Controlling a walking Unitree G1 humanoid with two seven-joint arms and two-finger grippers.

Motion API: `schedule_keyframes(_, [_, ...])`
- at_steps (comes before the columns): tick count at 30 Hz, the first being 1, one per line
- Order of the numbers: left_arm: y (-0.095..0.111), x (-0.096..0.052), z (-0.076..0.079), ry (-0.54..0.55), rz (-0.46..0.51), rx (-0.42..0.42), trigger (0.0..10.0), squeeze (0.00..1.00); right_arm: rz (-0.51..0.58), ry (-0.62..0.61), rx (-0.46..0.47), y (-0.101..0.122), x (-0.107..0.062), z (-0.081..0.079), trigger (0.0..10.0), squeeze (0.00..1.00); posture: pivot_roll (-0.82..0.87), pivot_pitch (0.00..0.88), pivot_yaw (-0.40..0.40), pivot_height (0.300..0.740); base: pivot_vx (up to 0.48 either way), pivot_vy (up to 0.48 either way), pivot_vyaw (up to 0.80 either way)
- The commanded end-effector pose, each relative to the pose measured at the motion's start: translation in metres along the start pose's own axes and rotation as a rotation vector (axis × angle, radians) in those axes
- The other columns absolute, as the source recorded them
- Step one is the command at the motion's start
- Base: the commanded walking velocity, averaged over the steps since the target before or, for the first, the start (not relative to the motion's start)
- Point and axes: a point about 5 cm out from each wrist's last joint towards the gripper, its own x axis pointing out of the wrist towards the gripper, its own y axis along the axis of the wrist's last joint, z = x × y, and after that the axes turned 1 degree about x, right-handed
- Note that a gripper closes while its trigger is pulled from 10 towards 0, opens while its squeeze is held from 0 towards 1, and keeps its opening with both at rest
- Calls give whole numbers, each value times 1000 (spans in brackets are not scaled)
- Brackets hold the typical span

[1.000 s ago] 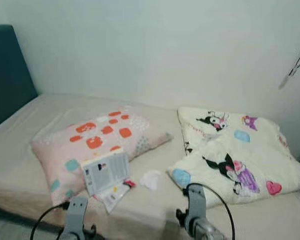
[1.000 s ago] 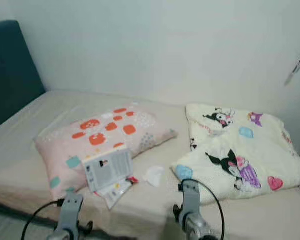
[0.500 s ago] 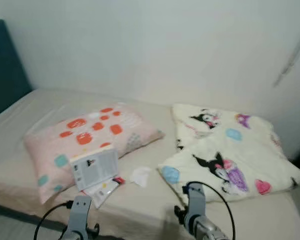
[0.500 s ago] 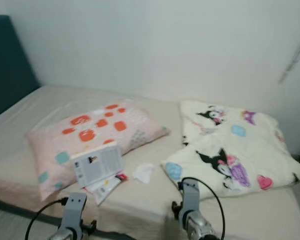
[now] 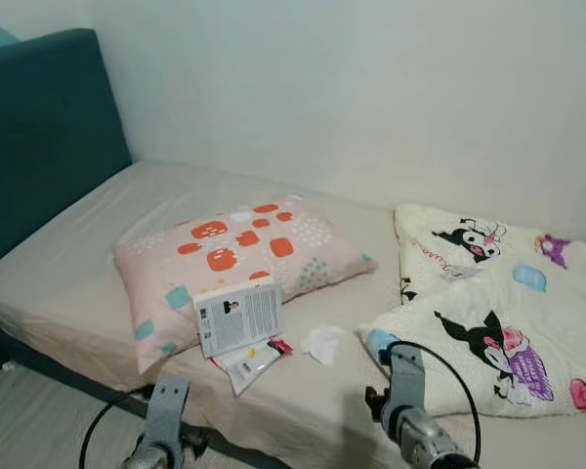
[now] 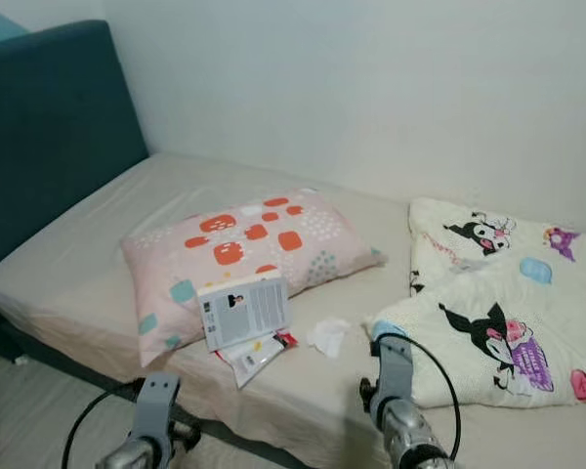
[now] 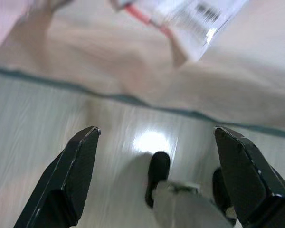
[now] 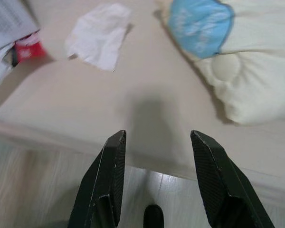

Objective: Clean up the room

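The booklet (image 5: 239, 318) covers the wrapper's back, so next my left gripper needs to grab the plastic wrapper by its white end sticking out.
On the bed (image 5: 68, 283) a pink pillow (image 5: 239, 249) with orange patches lies in the middle. A grey-white booklet (image 5: 239, 318) leans on its front, with a plastic wrapper (image 5: 249, 360) under it. A crumpled white tissue (image 5: 322, 344) lies just right of them. My left gripper (image 7: 156, 130) is open over the floor at the bed's edge, below the wrapper (image 7: 190, 19). My right gripper (image 8: 159, 135) is open above the mattress edge, with the tissue (image 8: 99, 35) ahead of it. Both arms, left (image 5: 164, 415) and right (image 5: 405, 396), are low in front of the bed.
A cream blanket (image 5: 508, 303) with cartoon figures is heaped on the bed's right part, and its corner (image 8: 237, 71) lies close to the right gripper. A teal headboard (image 5: 39, 127) stands at the left. A white wall runs behind the bed. Light wooden floor (image 7: 47, 109) lies below.
The whole picture has shifted, so the camera has turned left: the headboard shows more and the blanket sits further right. The things on the bed have not moved.
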Motion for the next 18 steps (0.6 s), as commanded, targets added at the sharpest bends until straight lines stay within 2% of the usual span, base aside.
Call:
schedule_keyframes(1, [3, 1, 4, -15, 13, -15, 10000, 0, 1, -14, 27, 4, 1, 3, 10000, 0, 135, 0, -75, 730, 0, 0, 0])
schedule_keyframes(10, [9, 3, 8, -33, 36, -11, 10000, 0, 24, -7, 48, 10, 1, 2, 10000, 0, 135, 0, -75, 705, 0, 0, 0])
schedule_keyframes(18, [19, 4, 9, -42, 84, 26, 10000, 0, 55, 7, 69, 18, 2, 4, 10000, 0, 134, 0, -77, 675, 0, 0, 0])
